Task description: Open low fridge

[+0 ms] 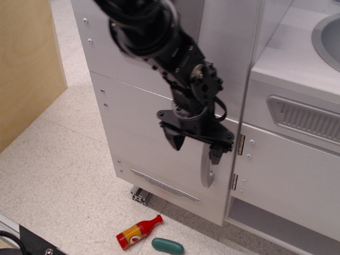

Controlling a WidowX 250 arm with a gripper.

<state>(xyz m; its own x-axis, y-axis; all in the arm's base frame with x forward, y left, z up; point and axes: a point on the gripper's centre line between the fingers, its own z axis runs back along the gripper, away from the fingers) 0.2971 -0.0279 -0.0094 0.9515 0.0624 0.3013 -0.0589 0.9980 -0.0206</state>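
I should next grip the curved silver-grey handle by its top (206,151) with my gripper, to swing open the low fridge's white door (143,133).
The low fridge (143,138) is a white compartment with a flat white door, shut flush, and a thin grey vent strip near its bottom. Its curved silver-grey handle (206,172) is at the door's right edge; only its lower half shows. My black gripper (196,146) is open and hangs in front of the handle's upper part. One finger is left of the handle and the other (215,155) lies over it. The arm hides the handle's top and part of the panel above.
A red and yellow toy bottle (137,232) and a green oval piece (168,245) lie on the floor below the door. A white cabinet door with brass hinges (289,180) is to the right. A wooden panel (26,69) stands on the left.
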